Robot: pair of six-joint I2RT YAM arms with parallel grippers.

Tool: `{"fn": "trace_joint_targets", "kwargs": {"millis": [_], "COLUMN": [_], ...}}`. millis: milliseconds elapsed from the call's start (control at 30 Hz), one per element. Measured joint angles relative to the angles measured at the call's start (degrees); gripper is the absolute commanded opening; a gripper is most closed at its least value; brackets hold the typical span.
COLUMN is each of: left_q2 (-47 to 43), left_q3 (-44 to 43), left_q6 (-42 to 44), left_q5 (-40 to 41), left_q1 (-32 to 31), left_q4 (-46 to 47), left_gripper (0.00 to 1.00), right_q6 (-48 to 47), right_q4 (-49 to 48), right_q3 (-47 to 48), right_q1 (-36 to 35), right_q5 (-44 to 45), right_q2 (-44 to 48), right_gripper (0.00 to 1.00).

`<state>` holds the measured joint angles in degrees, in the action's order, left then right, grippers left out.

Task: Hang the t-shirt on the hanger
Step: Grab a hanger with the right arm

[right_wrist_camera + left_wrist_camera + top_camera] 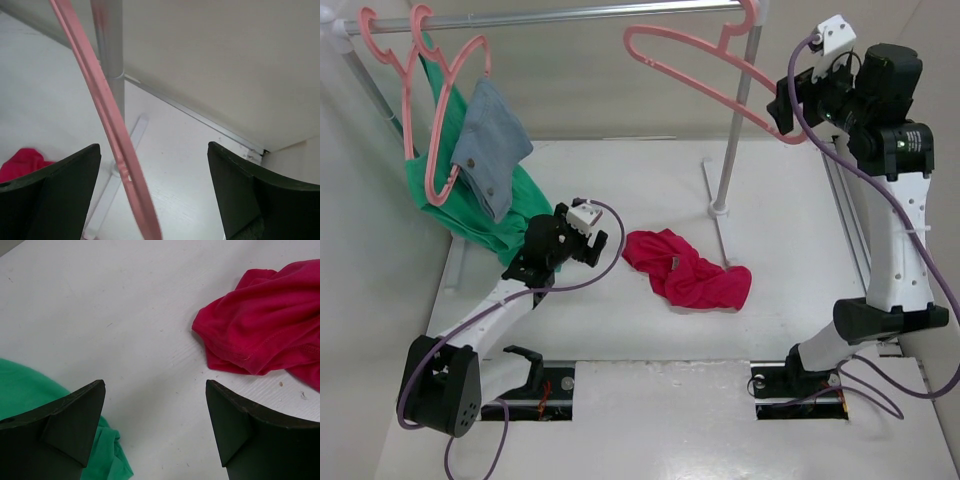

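Note:
Next, my right gripper grabs the bare hanger by its outer end, so the hook and opposite arm stay free to receive the t-shirt.
The crimson-pink t-shirt (688, 270) lies crumpled on the white table, right of centre. It also shows in the left wrist view (270, 335) and the right wrist view (22, 162). The bare salmon-pink hanger (700, 60) hangs by its hook on the rail's right end. My right gripper (785, 105) is raised at the hanger's lower right end. It is open, and the hanger bar (107, 125) passes between its jaws near the left finger, not clamped. My left gripper (582, 245) is open and empty above the table (156, 385), left of the t-shirt.
A metal rail (550, 18) stands on a post (740, 110) with a flat foot (715, 200). Two other pink hangers at its left end carry a green garment (480, 210) and a grey-blue denim garment (490, 140). The green cloth (30, 385) lies beside my left finger.

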<state>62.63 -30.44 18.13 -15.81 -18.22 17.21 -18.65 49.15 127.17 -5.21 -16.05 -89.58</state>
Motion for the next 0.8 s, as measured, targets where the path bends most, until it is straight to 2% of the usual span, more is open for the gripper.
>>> {"fn": "trace_joint_targets", "kwargs": {"millis": [67,167,200,300,333,400,433,533,567,800], "left_q2": [-0.2,-0.2,-0.2,-0.2,-0.2,-0.2,-0.2,-0.2,-0.2,-0.2], "left_q3": [0.1,0.1,0.1,0.1,0.1,0.1,0.1,0.1,0.1,1.0], "left_q6": [0.0,0.0,0.0,0.0,0.0,0.0,0.1,0.1,0.1,0.2], "left_q5": [0.0,0.0,0.0,0.0,0.0,0.2,0.2,0.4,0.5,0.7], "left_q1": [0.0,0.0,0.0,0.0,0.0,0.0,0.0,0.0,0.0,0.0], "left_q4": [0.1,0.2,0.2,0.3,0.4,0.5,0.5,0.5,0.6,0.7], "left_gripper": [0.79,0.79,0.79,0.79,0.79,0.79,0.79,0.79,0.79,0.79], "right_q6": [0.0,-0.1,-0.1,-0.3,-0.4,-0.8,-0.9,-1.0,-0.9,-2.1], "right_q4": [-0.7,-1.0,-1.4,-2.8,-3.4,-4.1,-4.3,-4.5,-4.5,-4.6], "right_q3": [-2.7,-4.5,-4.7,-5.0,-5.0,-5.0,-5.1,-5.2,-5.2,-5.4], "right_q1": [0.3,0.3,0.3,0.3,0.3,0.3,0.3,0.0,-0.1,-2.5], "right_q5": [-2.3,-4.7,-5.3,-7.5,-8.4,-9.9,-10.4,-11.7,-11.8,-11.8], "right_q2": [0.3,1.1,1.3,2.1,2.2,2.3,2.2,2.2,2.2,2.8], "right_gripper": [0.89,0.75,0.66,0.53,0.43,0.31,0.19,0.03,0.00,0.00]}}
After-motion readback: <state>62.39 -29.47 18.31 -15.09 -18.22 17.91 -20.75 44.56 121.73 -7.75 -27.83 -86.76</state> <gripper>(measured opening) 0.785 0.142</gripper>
